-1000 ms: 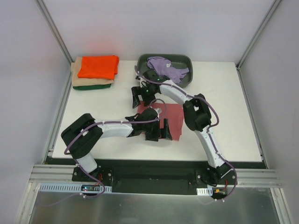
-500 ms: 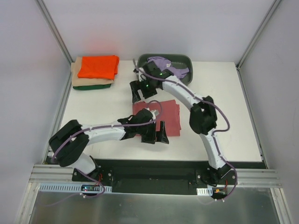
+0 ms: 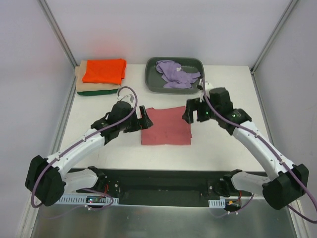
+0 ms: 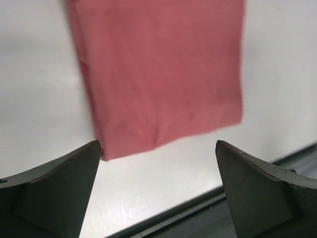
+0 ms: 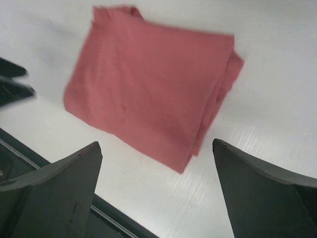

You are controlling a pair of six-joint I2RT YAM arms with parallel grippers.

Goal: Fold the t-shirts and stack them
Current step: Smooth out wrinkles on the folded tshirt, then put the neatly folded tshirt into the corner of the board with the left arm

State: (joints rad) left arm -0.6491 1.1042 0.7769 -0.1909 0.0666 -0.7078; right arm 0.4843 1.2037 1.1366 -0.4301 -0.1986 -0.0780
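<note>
Next, my left gripper pinches the folded rose-red t-shirt (image 3: 166,127) (image 4: 162,73) by its left edge, all layers together, so it stays folded for stacking.
The rose-red t-shirt (image 3: 167,125) lies folded into a flat rectangle at the table's middle; it also shows in the left wrist view (image 4: 158,74) and the right wrist view (image 5: 153,99). My left gripper (image 3: 144,119) is open and empty just left of it. My right gripper (image 3: 189,113) is open and empty just right of it. The lavender t-shirt (image 3: 174,73) lies crumpled in the dark grey tray (image 3: 151,81). The orange t-shirt (image 3: 104,70) tops a folded stack over the tan t-shirt (image 3: 80,85) and the dark green t-shirt (image 3: 97,92) at the far left.
The table's dark front edge (image 3: 168,173) runs below the rose-red shirt. Metal frame posts (image 3: 57,29) stand at the back corners. White table surface (image 3: 237,84) lies right of the tray.
Both arms have drawn back from over the rose-red shirt to its left and right sides. The shirt now lies uncovered as a flat folded rectangle.
</note>
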